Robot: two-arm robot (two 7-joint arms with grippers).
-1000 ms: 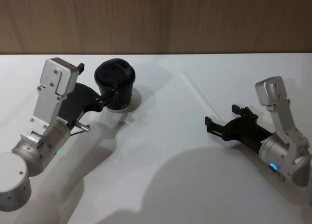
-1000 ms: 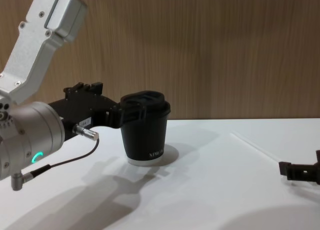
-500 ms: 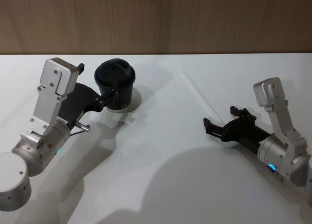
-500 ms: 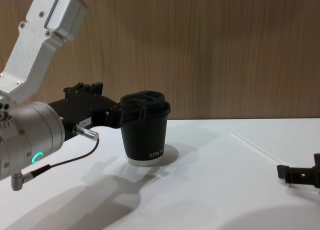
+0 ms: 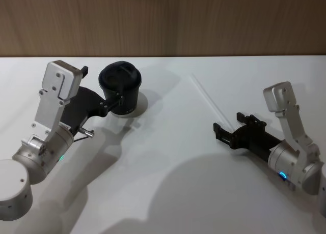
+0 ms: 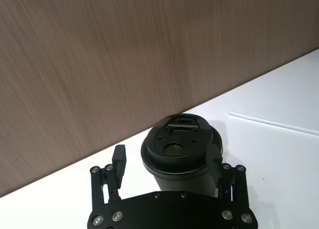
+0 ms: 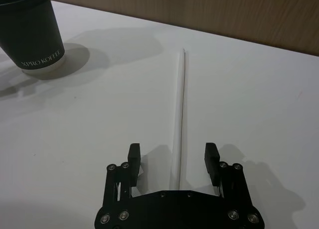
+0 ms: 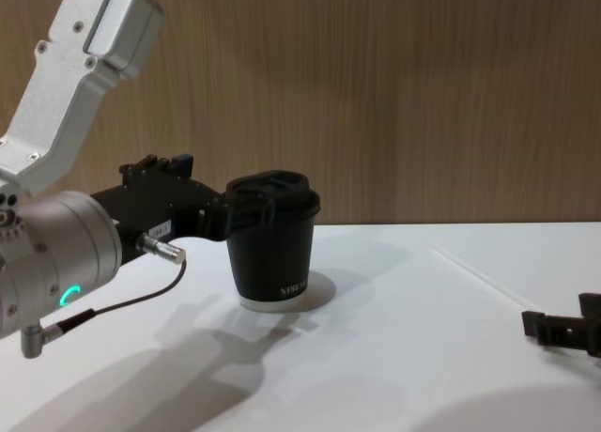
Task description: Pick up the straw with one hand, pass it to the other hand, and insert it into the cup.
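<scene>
My right gripper grabs the white straw by its lower end [image 5: 231, 128] next, which leaves the straw's upper length [image 5: 202, 92] free for my left gripper.
The cup [image 5: 120, 86] is black with a domed lid and stands at the back left of the white table; it shows from the side in the chest view [image 8: 273, 254]. My left gripper [image 5: 102, 85] is open around its upper part, one finger touching the lid rim and the other standing off it [image 6: 166, 158]. The thin white straw [image 5: 209, 100] lies flat on the table to the right. My right gripper [image 5: 228, 123] is open, low over the table, and straddles the straw's near end [image 7: 172, 157]. The straw [image 7: 180, 104] runs away from it towards the wall.
A wood-panelled wall [image 5: 163, 20] closes the back of the white table [image 5: 163, 157]. A thin dark cable [image 8: 122, 305] hangs from my left wrist. Bare tabletop lies between the cup and the straw.
My right gripper has sunk a little towards the table over the straw's near end. The left gripper and the cup have not moved.
</scene>
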